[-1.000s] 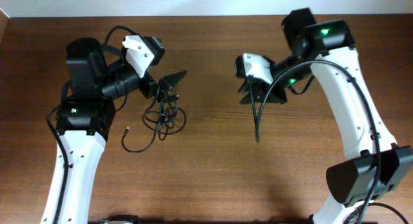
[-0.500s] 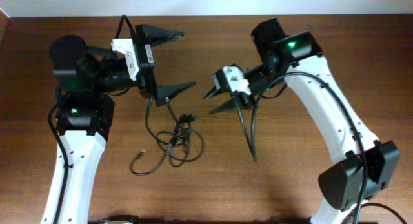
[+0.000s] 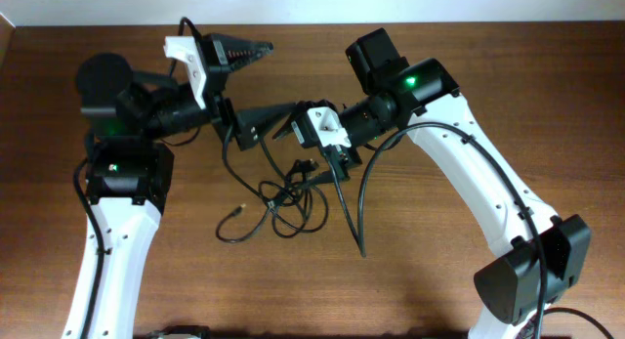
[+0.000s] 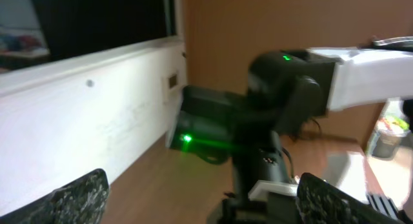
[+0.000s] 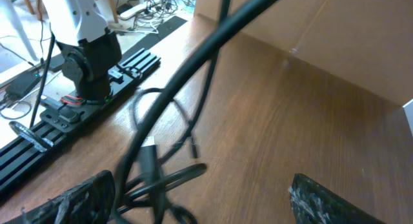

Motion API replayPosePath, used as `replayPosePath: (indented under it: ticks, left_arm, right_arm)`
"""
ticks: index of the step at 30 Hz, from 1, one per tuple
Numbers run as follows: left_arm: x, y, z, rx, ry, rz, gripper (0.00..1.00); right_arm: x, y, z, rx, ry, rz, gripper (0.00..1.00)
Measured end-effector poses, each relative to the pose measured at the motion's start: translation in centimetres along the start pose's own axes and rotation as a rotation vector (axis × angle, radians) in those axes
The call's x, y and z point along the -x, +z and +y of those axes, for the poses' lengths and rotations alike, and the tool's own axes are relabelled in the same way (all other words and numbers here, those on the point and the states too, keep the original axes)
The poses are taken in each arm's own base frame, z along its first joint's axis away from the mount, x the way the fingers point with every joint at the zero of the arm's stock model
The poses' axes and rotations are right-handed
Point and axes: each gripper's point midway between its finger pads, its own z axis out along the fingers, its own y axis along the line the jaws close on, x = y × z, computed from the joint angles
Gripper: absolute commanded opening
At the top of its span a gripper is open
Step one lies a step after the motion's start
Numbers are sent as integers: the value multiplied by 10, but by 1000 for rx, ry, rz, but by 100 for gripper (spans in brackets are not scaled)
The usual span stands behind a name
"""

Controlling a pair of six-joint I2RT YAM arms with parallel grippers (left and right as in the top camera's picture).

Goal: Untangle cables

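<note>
Next, my right gripper grabs the strands at the tangle's upper edge (image 3: 302, 171) (image 5: 156, 183) to untangle the cables, and the plug end stays free.
The cables (image 3: 285, 194) hang in a loose tangle of thin black cords above the wooden table (image 3: 459, 280), draped from the left gripper, with one plug end (image 3: 239, 210) sticking out to the left. My left gripper (image 3: 281, 78) hovers open above and behind the tangle, with nothing gripped between its fingers (image 4: 77, 199). My right gripper (image 3: 311, 151) is right over the tangle's upper edge with its jaws spread wide. In the right wrist view, cable strands (image 5: 164, 179) lie beside the left finger (image 5: 71, 201), which does not grip them. A blurred black cord (image 5: 193, 69) crosses close to that camera.
A longer black cord (image 3: 359, 197) hangs from the right arm in a loop that turns back up to its wrist. The right arm's wrist (image 4: 284, 101) fills the space ahead of the left gripper (image 4: 200, 204). A white wall (image 3: 312, 5) borders the table's far edge.
My right gripper has swung left to the tangle and its jaws have opened wide. The left gripper has risen and stayed open. The tangle has shifted right and spread out.
</note>
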Motion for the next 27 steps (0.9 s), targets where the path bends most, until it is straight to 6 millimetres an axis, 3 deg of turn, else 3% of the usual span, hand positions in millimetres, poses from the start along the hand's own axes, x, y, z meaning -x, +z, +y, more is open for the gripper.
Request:
replayPosePath:
  ticks: [6, 13, 18, 19, 20, 21, 27]
  left_arm:
    - [24, -2, 22, 134, -55, -79, 94]
    - [30, -3, 31, 187, -114, -111, 92]
    - [36, 10, 29, 209, -126, -141, 94]
    - [37, 12, 27, 206, -123, -144, 94]
    - [38, 13, 26, 204, -121, -147, 94]
    - [38, 14, 27, 208, -122, -149, 94]
    - [38, 13, 28, 219, -125, -152, 96]
  right_arm:
    - [-1, 0, -1, -3, 19, 4, 86]
    - [0, 0, -5, -16, -5, 2, 86]
    - [2, -1, -19, -57, -63, -4, 86]
    - [2, -3, -27, -80, -74, -4, 79]
    - [2, -6, -33, -102, -66, -6, 19]
    - [2, -9, -38, -119, -46, -9, 4]
    - [1, -17, -43, -138, 62, -23, 4]
